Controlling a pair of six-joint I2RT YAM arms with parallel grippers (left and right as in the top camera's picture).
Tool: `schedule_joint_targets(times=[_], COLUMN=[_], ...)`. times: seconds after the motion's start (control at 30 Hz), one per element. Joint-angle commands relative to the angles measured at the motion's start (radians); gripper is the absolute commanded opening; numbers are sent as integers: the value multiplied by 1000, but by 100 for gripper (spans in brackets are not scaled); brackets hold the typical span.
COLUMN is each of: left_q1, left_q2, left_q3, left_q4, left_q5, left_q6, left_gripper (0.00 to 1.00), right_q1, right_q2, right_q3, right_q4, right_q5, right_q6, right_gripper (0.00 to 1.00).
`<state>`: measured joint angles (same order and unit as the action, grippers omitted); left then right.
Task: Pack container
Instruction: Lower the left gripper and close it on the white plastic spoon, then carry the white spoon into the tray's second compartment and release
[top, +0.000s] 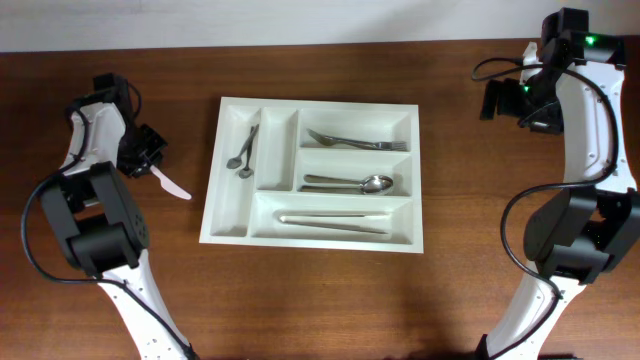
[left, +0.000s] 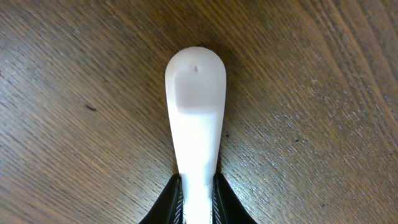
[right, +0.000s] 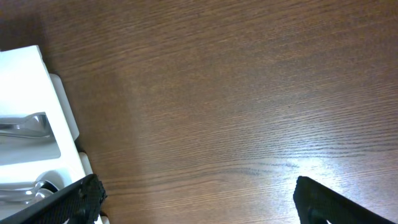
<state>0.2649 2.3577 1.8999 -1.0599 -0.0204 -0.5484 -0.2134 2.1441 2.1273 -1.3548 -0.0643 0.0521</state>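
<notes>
I would raise the utensil off the wood if I lifted my left gripper now, because both fingers are shut on the narrow end of the white plastic utensil (top: 174, 185) (left: 194, 93).
The white cutlery tray (top: 228, 190) lies in the middle of the table, and its right edge shows in the right wrist view (right: 28, 87). My left gripper (top: 150, 160) is left of the tray, low over the table. It is shut on a white plastic utensil (top: 174, 185) whose free end points toward the tray. In the left wrist view the jaws (left: 198, 186) clamp the utensil (left: 194, 93) just above the wood. My right gripper (top: 500, 100) is open and empty at the far right, over bare table (right: 196, 193).
In the tray, two small spoons (top: 243, 150) lie in the far-left narrow compartment. A fork (top: 355, 141), a spoon (top: 350, 183) and long metal pieces (top: 335, 222) fill the three long ones. The second narrow compartment (top: 275, 150) holds nothing. The table is dark wood.
</notes>
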Motion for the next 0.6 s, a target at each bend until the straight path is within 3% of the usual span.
schedule_joint_targets(times=[0.0, 0.17, 0.57], left_q1=[-3, -3, -8], left_q2=[71, 71, 71], left_q3=[62, 177, 227], left_q4=[-48, -101, -108], left_q5=[42, 43, 45], left_q6=[37, 72, 112], left_gripper=[2, 2, 2], right_q1=[3, 3, 3], right_q2=[-15, -15, -15], right_q3=[10, 10, 10], right_q4=[1, 1, 1], right_q5=[1, 1, 1], right_q6=[5, 5, 5], right_gripper=[99, 99, 99])
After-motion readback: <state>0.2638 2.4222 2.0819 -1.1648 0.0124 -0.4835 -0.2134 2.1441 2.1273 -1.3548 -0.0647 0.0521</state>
